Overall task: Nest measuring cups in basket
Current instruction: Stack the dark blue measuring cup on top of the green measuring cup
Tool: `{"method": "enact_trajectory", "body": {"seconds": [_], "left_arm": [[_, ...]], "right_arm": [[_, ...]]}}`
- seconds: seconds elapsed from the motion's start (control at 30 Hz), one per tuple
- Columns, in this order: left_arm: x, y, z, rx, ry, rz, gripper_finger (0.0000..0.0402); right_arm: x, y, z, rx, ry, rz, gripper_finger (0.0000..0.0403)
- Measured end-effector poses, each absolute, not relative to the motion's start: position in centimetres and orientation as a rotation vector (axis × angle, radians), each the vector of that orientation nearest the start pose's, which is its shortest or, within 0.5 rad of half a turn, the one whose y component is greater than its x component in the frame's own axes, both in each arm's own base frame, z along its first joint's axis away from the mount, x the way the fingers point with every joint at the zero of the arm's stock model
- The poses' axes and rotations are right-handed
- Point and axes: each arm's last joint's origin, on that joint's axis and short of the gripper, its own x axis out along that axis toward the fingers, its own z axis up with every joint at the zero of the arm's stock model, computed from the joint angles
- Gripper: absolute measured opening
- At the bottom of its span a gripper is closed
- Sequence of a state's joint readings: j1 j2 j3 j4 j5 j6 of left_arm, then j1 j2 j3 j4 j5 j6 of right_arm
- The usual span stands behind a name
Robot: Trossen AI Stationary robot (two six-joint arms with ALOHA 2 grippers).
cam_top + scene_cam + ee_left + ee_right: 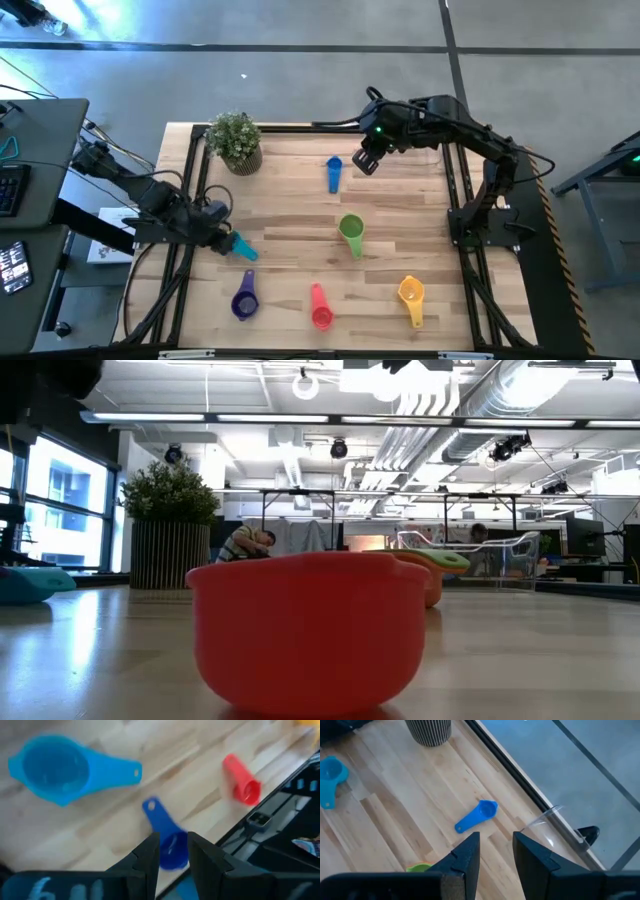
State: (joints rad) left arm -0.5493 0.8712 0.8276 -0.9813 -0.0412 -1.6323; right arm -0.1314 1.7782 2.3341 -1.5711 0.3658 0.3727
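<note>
I will next grab the purple cup by its bowl rim (244,294) with my left gripper. Then I will nest the purple cup with the green cup (351,231).
Several measuring cups lie apart on the wooden table: blue (333,174), green (351,235), teal (243,247), purple (244,298), red-pink (320,306) and yellow-orange (411,298). The clear basket (546,821) stands at the table's far right, partly under the right arm, and also shows in the low view (495,558). My left gripper (222,240) hovers open beside the teal cup (65,767). In its wrist view the purple cup (167,842), looking blue there, shows in the gap between the fingers, farther off. My right gripper (365,162) is open above the far side, near the blue cup (476,817).
A potted green plant (236,140) stands at the far left corner. Black frame rails (190,210) run along the table's edges. The red-pink cup (305,630) fills the foreground of the low view. Bare wood lies between the cups at the table's middle.
</note>
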Motion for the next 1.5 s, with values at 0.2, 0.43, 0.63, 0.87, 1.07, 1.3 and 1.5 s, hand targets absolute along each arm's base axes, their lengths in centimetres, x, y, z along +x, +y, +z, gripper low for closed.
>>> {"method": "enact_trajectory", "body": {"seconds": [0.2,0.43,0.63,0.87,1.07,1.3,1.5], "left_arm": [[12.8,-10.1,26.0,-1.166,1.178,0.494,0.0090],[13.5,-13.3,24.2,-1.135,1.244,0.529,0.0090],[14.2,-15.7,22.5,-1.126,1.270,0.541,0.0090],[15.2,-17.4,21.1,-1.151,1.269,0.539,0.0090],[16.0,-18.4,19.8,-1.145,1.271,0.546,0.0090],[16.5,-19.0,18.7,-1.133,1.279,0.561,0.0090],[16.8,-19.4,17.7,-1.121,1.290,0.590,0.0090]], "right_arm": [[29.7,-5.0,46.2,0.179,0.930,-0.616,0.0108],[29.7,-5.0,46.2,0.165,0.934,-0.608,0.0108],[29.7,-5.0,46.2,0.160,0.936,-0.606,0.0108],[29.7,-5.0,46.2,0.161,0.936,-0.605,0.0108],[29.7,-5.0,46.2,0.161,0.936,-0.605,0.0108],[29.7,-5.0,46.1,0.161,0.936,-0.605,0.0108],[29.7,-5.0,46.1,0.161,0.936,-0.605,0.0108]]}}
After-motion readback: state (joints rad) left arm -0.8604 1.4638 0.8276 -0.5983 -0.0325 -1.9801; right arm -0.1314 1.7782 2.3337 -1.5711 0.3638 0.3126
